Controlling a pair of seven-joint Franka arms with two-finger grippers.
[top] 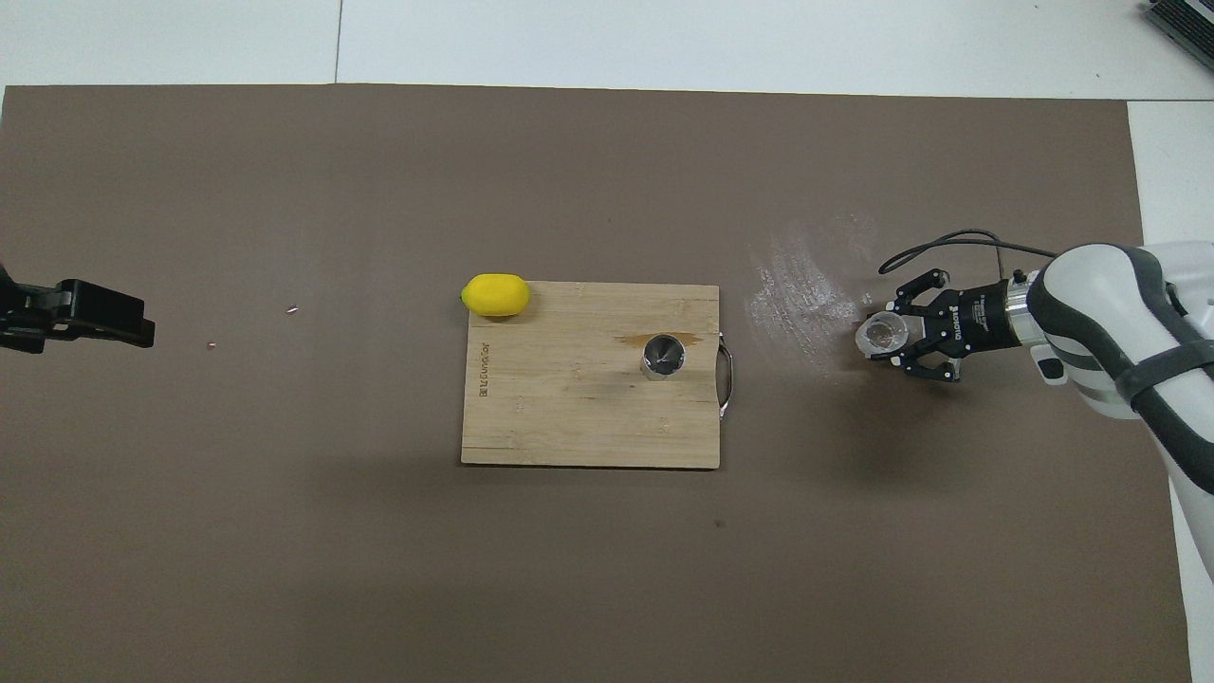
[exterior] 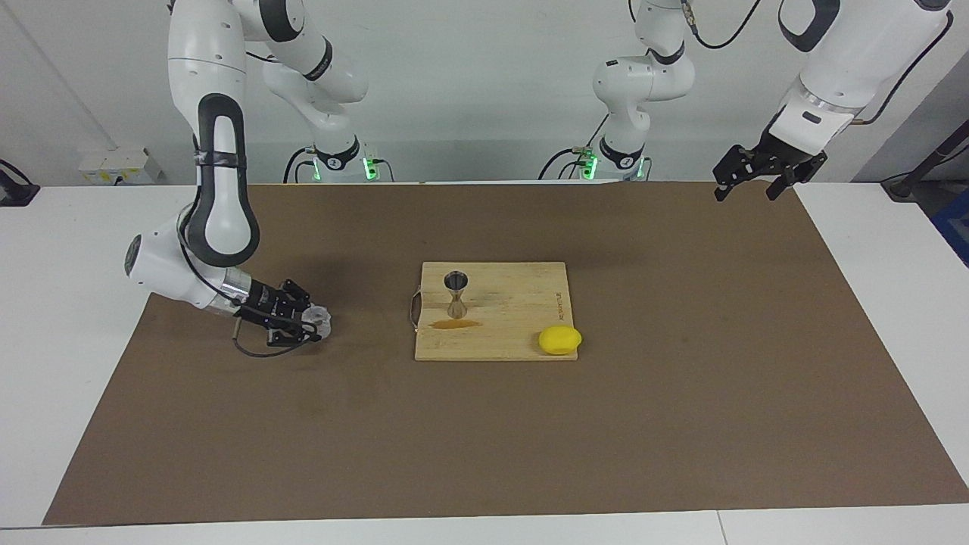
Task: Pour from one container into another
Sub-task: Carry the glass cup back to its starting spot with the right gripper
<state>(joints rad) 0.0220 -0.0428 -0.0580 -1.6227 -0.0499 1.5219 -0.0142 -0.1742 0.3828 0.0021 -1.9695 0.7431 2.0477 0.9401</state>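
Note:
The base of the clear measuring cup sits low on the brown mat, so the cup would stay standing. My right gripper needs to let go.
The clear measuring cup (exterior: 318, 318) sits low at the mat, toward the right arm's end of the table, also in the overhead view (top: 882, 334). My right gripper (exterior: 306, 324) (top: 892, 334) lies nearly level, with a finger against each side of the cup. The steel jigger (exterior: 456, 291) (top: 662, 354) stands upright on the wooden cutting board (exterior: 515, 333) (top: 569, 417). My left gripper (exterior: 746, 189) (top: 104, 318) waits open and empty, high over the mat at the left arm's end.
A yellow lemon (exterior: 560, 340) (top: 495, 294) lies at the board's corner farthest from the robots. A brown stain (exterior: 454, 324) marks the board beside the jigger. A whitish smear (top: 797, 294) on the brown mat lies between the board and the cup.

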